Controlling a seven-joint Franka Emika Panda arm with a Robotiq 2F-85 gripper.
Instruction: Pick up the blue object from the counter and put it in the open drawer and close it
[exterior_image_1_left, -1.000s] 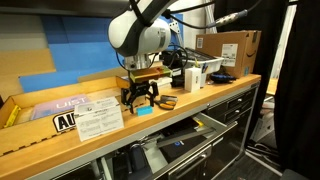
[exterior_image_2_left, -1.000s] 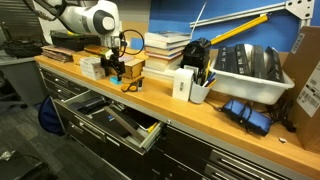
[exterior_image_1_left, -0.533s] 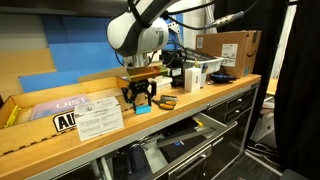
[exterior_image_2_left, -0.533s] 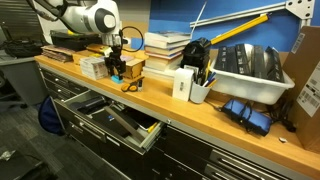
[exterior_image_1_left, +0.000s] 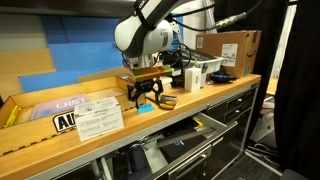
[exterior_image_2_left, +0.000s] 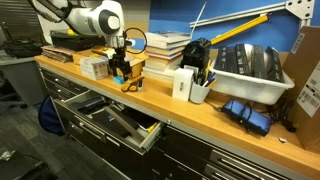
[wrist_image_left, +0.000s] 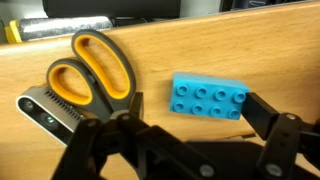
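Note:
My gripper needs to close on the block (exterior_image_1_left: 145, 109) (wrist_image_left: 209, 96). The block's short ends are between my gripper's fingers and the scissors are outside them, so my gripper would hold the block if it closed now.
The blue object (wrist_image_left: 208, 97) is a small cyan studded block lying flat on the wooden counter (exterior_image_1_left: 120, 135). It also shows in an exterior view (exterior_image_1_left: 145, 108), just under my gripper. My gripper (exterior_image_1_left: 144, 96) hovers low over it, open and empty. In the wrist view the block lies between and slightly ahead of the open gripper's (wrist_image_left: 185, 125) fingers, right up against the right one. In the exterior view with the books, the block shows just below the gripper (exterior_image_2_left: 120, 72). The open drawer (exterior_image_1_left: 178, 143) is pulled out below the counter edge, with dark tools inside, and shows in both exterior views (exterior_image_2_left: 118, 122).
Orange-handled scissors (wrist_image_left: 95, 75) lie right beside the block. A white paper sheet (exterior_image_1_left: 98, 120) lies on the counter nearby. A cardboard box (exterior_image_1_left: 228, 50), stacked books (exterior_image_2_left: 165, 48), a pen cup (exterior_image_2_left: 198, 90) and a white bin (exterior_image_2_left: 245, 68) stand further along.
The arm has shifted slightly sideways over the block. The block has not moved and the gripper stays open.

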